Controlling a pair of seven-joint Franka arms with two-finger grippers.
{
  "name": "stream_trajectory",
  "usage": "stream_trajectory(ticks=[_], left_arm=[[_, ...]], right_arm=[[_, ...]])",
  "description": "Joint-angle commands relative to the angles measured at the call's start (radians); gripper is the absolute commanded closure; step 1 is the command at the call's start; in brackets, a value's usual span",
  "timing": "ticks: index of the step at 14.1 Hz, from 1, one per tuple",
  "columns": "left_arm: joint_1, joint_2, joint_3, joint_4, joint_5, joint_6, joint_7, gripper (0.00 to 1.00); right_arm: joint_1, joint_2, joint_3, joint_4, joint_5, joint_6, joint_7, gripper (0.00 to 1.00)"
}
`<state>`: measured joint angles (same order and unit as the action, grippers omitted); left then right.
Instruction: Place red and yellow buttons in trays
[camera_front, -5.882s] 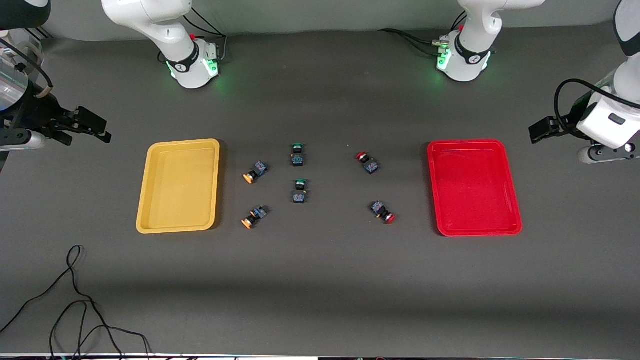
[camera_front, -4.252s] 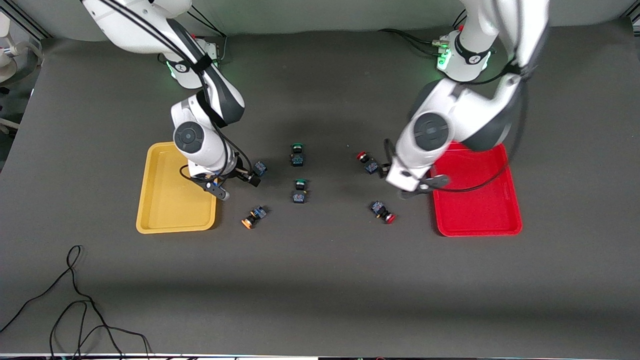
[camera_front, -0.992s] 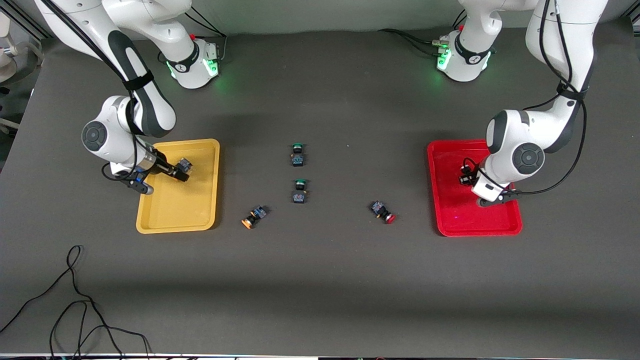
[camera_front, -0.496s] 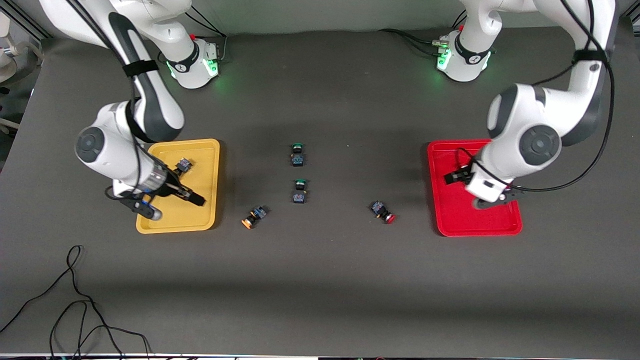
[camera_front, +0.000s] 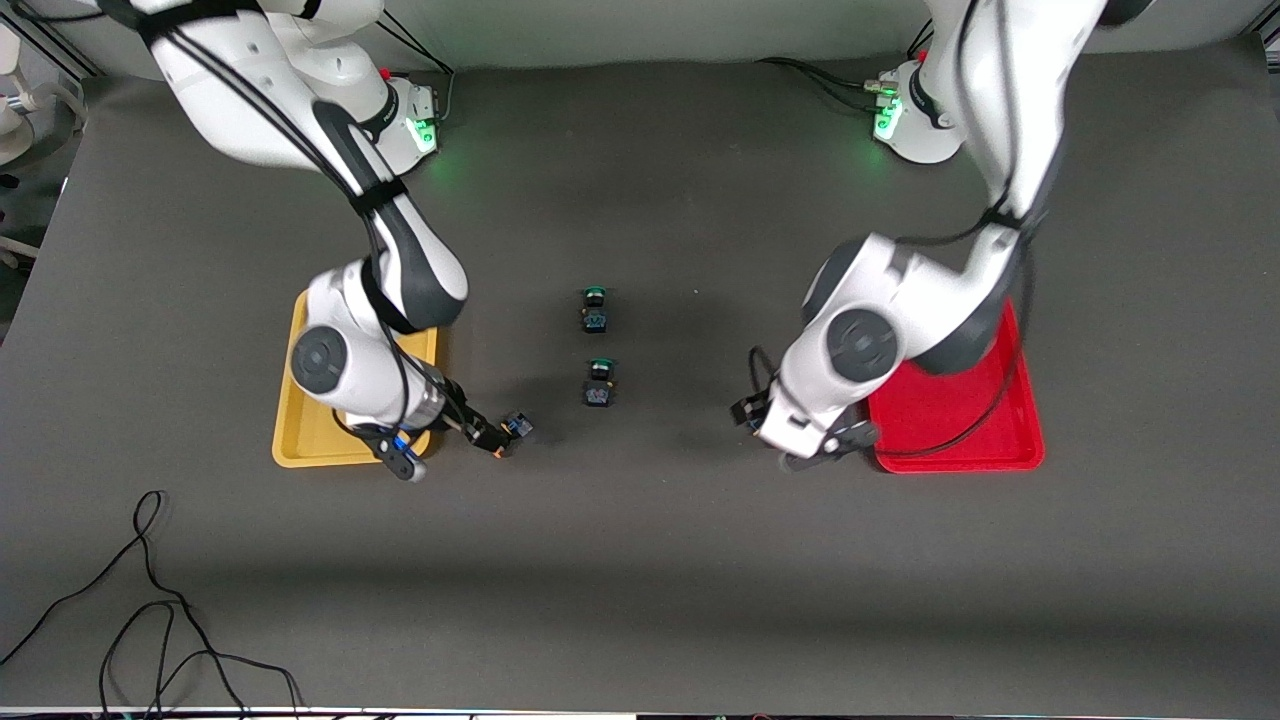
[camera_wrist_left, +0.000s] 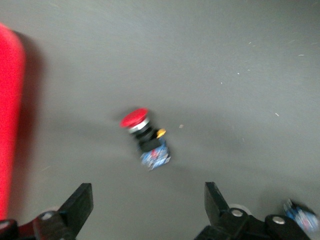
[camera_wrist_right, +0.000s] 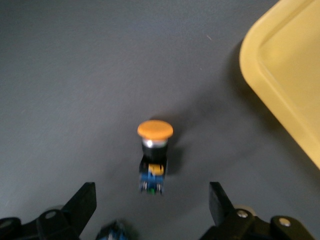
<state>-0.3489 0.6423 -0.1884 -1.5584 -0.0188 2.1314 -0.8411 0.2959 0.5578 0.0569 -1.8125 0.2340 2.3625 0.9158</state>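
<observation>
The yellow-capped button should go in the yellow tray, so my right gripper should next grab the button by its black body (camera_wrist_right: 154, 154).
My right gripper (camera_front: 450, 450) is open beside the yellow tray (camera_front: 290, 440), low over a yellow-capped button (camera_front: 515, 427) lying on the mat. In the right wrist view the gripper (camera_wrist_right: 151, 205) has that button (camera_wrist_right: 154, 155) just ahead of its spread fingers, with the yellow tray (camera_wrist_right: 290, 85) close by. My left gripper (camera_front: 795, 440) is open over the mat next to the red tray (camera_front: 960, 425). In the left wrist view the gripper (camera_wrist_left: 147, 200) has a red-capped button (camera_wrist_left: 145, 137) ahead of it, near the red tray's rim (camera_wrist_left: 7, 125). My arms hide part of both trays' insides.
Two green-capped buttons (camera_front: 594, 310) (camera_front: 598, 385) lie mid-table between the trays. A blurred blue switch body shows at the edge of the left wrist view (camera_wrist_left: 300, 220) and another in the right wrist view (camera_wrist_right: 112, 232). A black cable (camera_front: 150, 600) lies near the front edge.
Each gripper carried one button to its tray, let it go and opened. Both have since swung from the trays to the buttons lying on the mat.
</observation>
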Motion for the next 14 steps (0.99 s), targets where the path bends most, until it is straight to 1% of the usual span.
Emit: stream_trajectory(ticks=[1, 3, 4, 5, 7, 8, 9, 10, 11, 12, 14], left_arm=[[-0.005, 0.037, 0.004, -0.044, 0.020, 0.096, -0.045, 0.01], [-0.002, 0.060, 0.004, -0.060, 0.017, 0.140, -0.081, 0.02], [-0.004, 0.072, 0.004, -0.060, 0.017, 0.143, -0.085, 0.02], [-0.004, 0.077, 0.004, -0.061, 0.020, 0.147, -0.085, 0.04], [-0.004, 0.083, 0.004, -0.087, 0.017, 0.183, -0.085, 0.10], [-0.004, 0.085, 0.004, -0.110, 0.020, 0.218, -0.085, 0.17], [-0.002, 0.085, 0.006, -0.127, 0.020, 0.246, -0.085, 0.26], [-0.001, 0.085, 0.006, -0.129, 0.020, 0.242, -0.084, 0.45], [0.002, 0.079, 0.004, -0.129, 0.020, 0.233, -0.084, 0.81], [0.004, 0.071, 0.006, -0.127, 0.020, 0.228, -0.088, 1.00], [0.005, 0.044, 0.007, -0.114, 0.017, 0.179, -0.085, 1.00]], right_arm=[[0.028, 0.096, 0.004, 0.041, 0.004, 0.084, 0.081, 0.00], [0.029, 0.111, 0.008, 0.039, 0.004, 0.096, 0.086, 0.00], [0.029, 0.120, 0.008, 0.038, 0.004, 0.118, 0.086, 0.07], [0.031, 0.128, 0.009, 0.035, 0.004, 0.135, 0.086, 0.16], [0.031, 0.128, 0.017, 0.030, 0.004, 0.139, 0.084, 0.70], [0.031, 0.126, 0.017, 0.030, 0.004, 0.138, 0.084, 0.86], [0.028, 0.122, 0.017, 0.031, 0.004, 0.130, 0.083, 0.97], [0.028, 0.111, 0.017, 0.032, 0.004, 0.127, 0.077, 1.00], [0.023, 0.090, 0.017, 0.032, 0.004, 0.100, 0.071, 1.00], [0.017, 0.058, 0.014, 0.038, 0.004, 0.030, 0.064, 1.00], [-0.023, -0.027, 0.005, 0.041, 0.004, -0.105, 0.000, 1.00]])
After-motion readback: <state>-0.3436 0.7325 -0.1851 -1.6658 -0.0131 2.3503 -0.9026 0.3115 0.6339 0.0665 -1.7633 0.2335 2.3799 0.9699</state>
